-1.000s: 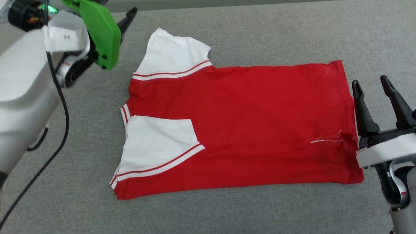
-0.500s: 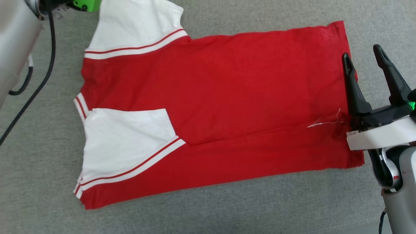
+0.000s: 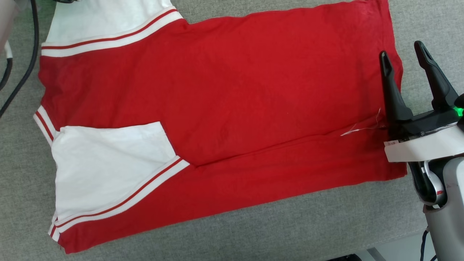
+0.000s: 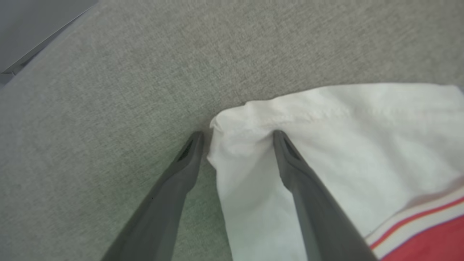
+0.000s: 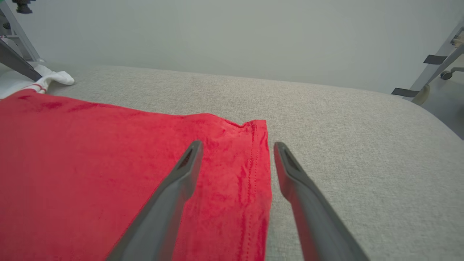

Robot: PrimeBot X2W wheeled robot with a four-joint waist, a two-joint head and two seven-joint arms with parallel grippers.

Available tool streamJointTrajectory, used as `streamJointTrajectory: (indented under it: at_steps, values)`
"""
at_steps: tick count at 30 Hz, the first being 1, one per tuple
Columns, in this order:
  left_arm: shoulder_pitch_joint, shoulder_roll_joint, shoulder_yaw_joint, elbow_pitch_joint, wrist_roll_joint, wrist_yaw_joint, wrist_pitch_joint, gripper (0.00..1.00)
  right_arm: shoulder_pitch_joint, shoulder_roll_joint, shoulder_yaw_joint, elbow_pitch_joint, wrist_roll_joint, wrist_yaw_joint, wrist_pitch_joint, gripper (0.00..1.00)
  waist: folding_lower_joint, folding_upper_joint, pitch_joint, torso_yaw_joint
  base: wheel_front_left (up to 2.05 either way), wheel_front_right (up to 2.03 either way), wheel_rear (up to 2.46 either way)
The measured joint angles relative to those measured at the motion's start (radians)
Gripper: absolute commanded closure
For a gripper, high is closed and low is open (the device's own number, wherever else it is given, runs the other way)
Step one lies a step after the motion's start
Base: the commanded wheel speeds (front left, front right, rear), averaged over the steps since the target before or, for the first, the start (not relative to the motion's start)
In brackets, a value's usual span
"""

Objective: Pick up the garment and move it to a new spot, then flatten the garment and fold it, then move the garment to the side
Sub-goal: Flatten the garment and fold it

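Note:
The white sleeve's cuff corner puckers up between the open fingers of my left gripper while the rest lies flat, so my left gripper will grab it next.
The garment lies flat on the grey surface, red body spread wide, one white sleeve folded onto it at the lower left. My right gripper is open at the garment's right hem, one finger over the red cloth and the other over bare grey. In the right wrist view the red hem runs between the open fingers of the right gripper. My left gripper is open at the other white sleeve; its corner lies between the fingers, one fingertip resting on the cloth.
The grey fabric surface ends at a front edge at the lower right. A black cable hangs at the upper left. Metal frame legs and a pale wall stand beyond the far end.
The head camera has dipped closer, so the whole picture shifted and the left arm left it. The right gripper edged left over the hem. The garment lies as before.

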Motion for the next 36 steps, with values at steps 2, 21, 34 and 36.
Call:
streamJointTrajectory:
  at_steps: [2,21,34,36]
  values:
    - [0.000,0.006,0.000,-0.009,-0.005,-0.001,-0.001,1.00,-0.006,-0.005,-0.003,0.004,0.008,0.000,-0.001,0.00,0.0000,0.0000,0.003,0.001,0.00,0.00,0.00]
    - [0.147,-0.011,-0.076,-0.171,0.000,-0.004,-0.297,1.00,-0.207,-0.276,-0.028,0.035,0.101,0.000,0.316,0.00,0.0001,0.0000,-0.148,0.088,0.00,0.00,0.00]
    - [0.163,-0.008,-0.107,-0.326,0.013,-0.004,-0.454,1.00,-0.476,-0.498,0.253,0.245,0.467,0.000,0.980,0.00,0.0000,0.0000,-0.175,0.207,0.00,0.00,0.00]
    - [0.163,-0.012,-0.107,-0.336,0.019,-0.004,-0.465,1.00,-0.500,-0.498,0.272,0.276,0.479,0.000,1.020,0.00,0.0001,0.0000,-0.164,0.216,0.00,0.00,0.00]
